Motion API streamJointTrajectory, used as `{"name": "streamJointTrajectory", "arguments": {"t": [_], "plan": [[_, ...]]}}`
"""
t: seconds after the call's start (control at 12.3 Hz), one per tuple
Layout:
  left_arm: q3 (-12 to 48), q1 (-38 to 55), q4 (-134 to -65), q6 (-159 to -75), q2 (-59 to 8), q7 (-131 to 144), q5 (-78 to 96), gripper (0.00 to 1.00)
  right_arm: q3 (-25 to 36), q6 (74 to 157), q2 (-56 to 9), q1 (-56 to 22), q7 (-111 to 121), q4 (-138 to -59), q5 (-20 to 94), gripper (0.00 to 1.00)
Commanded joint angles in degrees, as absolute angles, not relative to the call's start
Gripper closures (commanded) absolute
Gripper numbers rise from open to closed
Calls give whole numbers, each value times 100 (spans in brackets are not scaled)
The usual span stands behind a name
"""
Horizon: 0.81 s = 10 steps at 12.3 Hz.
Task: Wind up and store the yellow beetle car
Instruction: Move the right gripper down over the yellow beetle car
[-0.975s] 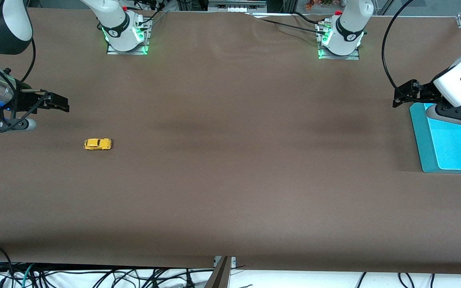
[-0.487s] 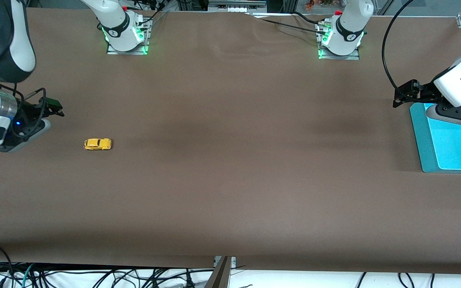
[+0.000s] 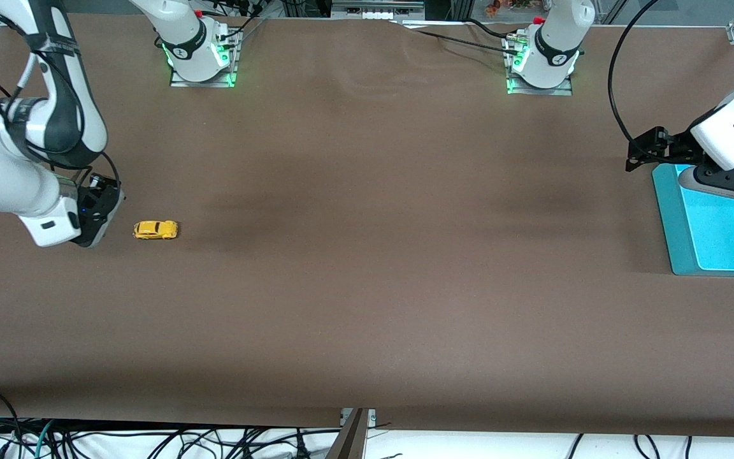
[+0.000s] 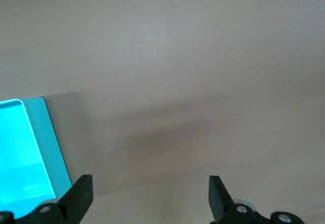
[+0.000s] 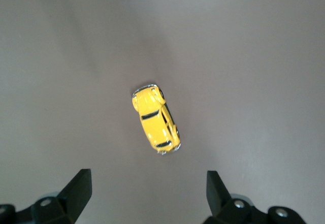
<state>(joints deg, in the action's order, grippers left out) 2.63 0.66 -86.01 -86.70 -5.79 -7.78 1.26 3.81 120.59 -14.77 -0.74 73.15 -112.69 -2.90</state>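
The yellow beetle car [image 3: 155,229] has to be wound and stored. My right gripper will grab it by its rear sides next.
The yellow beetle car [image 3: 155,229] stands on its wheels on the brown table near the right arm's end. It also shows in the right wrist view [image 5: 155,118]. My right gripper [image 3: 100,203] hangs open and empty above the table just beside the car, toward the table's end; in its wrist view [image 5: 147,191] the car lies ahead of the spread fingers. My left gripper [image 3: 646,148] waits open and empty over the table by the teal tray; its spread fingers show in the left wrist view [image 4: 150,196].
A teal tray [image 3: 666,223] lies at the left arm's end of the table, its corner seen in the left wrist view [image 4: 51,142]. The two arm bases [image 3: 201,57] [image 3: 540,64] stand along the table's back edge. Cables hang below the front edge.
My right arm has swung in from the table's end toward the car and turned its gripper downward beside it. The car and the left arm have not moved.
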Motion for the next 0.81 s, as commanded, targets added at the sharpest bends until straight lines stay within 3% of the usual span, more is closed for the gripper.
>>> {"name": "streamJointTrajectory", "arguments": {"t": [0.0,0.24,0.73], "plan": [[246,44,-8437,-8569,-650,-791,220,0,387,13336,-1301,-9,8372,-12214,-308,0],[246,44,-8437,-8569,-650,-791,229,0,387,14420,-1440,9,8823,-12743,-290,0],[255,79,-8437,-8561,-650,-756,237,0,387,15405,-1933,105,9360,-12998,-264,0]]}}
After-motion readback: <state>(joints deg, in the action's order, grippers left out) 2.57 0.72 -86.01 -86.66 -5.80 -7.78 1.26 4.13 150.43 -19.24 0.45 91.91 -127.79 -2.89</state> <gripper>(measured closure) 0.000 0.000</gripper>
